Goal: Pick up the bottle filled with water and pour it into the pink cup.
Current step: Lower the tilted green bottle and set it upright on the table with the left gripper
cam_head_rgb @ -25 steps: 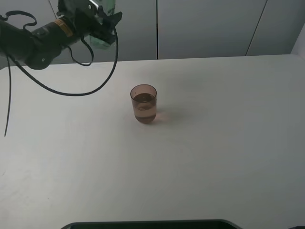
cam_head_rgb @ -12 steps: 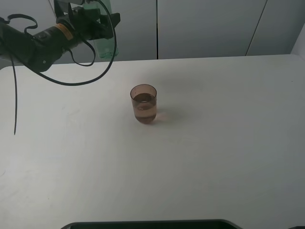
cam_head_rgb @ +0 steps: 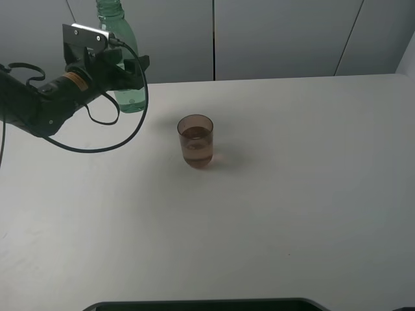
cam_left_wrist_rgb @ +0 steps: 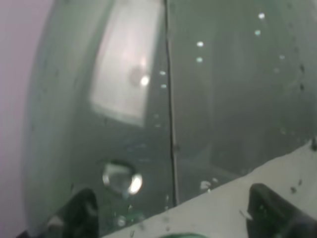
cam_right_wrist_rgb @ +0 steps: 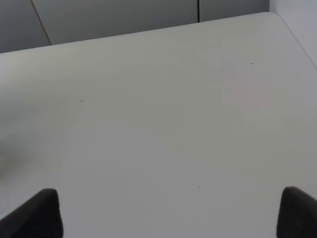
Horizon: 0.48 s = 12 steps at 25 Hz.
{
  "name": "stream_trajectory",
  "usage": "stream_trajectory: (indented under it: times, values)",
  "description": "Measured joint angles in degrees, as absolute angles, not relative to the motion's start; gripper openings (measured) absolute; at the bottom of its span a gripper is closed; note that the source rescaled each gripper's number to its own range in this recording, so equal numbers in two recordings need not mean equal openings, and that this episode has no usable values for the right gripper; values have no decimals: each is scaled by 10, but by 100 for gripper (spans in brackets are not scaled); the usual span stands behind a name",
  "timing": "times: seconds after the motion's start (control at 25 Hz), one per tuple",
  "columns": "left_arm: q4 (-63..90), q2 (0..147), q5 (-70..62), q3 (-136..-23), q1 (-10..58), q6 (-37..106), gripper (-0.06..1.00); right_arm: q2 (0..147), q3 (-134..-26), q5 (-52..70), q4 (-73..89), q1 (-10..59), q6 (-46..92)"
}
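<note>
The bottle's base [cam_head_rgb: 131, 107] is still above the tabletop, so my left gripper needs to lower the bottle before it lets go.
The bottle [cam_head_rgb: 118, 23], green-tinted and without a cap, stands upright at the table's back left, its base at or just above the tabletop. My left gripper [cam_head_rgb: 131, 70] is shut around its lower body. In the left wrist view the bottle [cam_left_wrist_rgb: 198, 99] fills the frame between my two fingertips, with droplets inside it. The pink cup [cam_head_rgb: 195, 141] stands near the table's middle, to the right of and nearer than the bottle, with liquid in it. My right gripper [cam_right_wrist_rgb: 171, 218] is open and empty over bare table; it does not show in the exterior view.
The white table [cam_head_rgb: 292, 194] runs up to grey wall panels [cam_head_rgb: 279, 39] at the back. A black cable [cam_head_rgb: 97, 149] loops from the left arm down over the table. A dark edge [cam_head_rgb: 201, 303] lies along the near side.
My left arm has come down and slightly left with the bottle. The bottle has turned from tilted and raised to upright, low at the table's back left. The cup has not moved.
</note>
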<state>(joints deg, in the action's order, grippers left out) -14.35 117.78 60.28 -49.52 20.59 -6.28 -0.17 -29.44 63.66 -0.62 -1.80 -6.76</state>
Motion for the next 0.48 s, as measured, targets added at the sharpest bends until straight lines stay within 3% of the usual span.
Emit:
stream_trajectory:
  times: [0.48]
  values:
    - [-104,1282,685,-485,205,-32,0,-2,-294,637,-6,-18,-68]
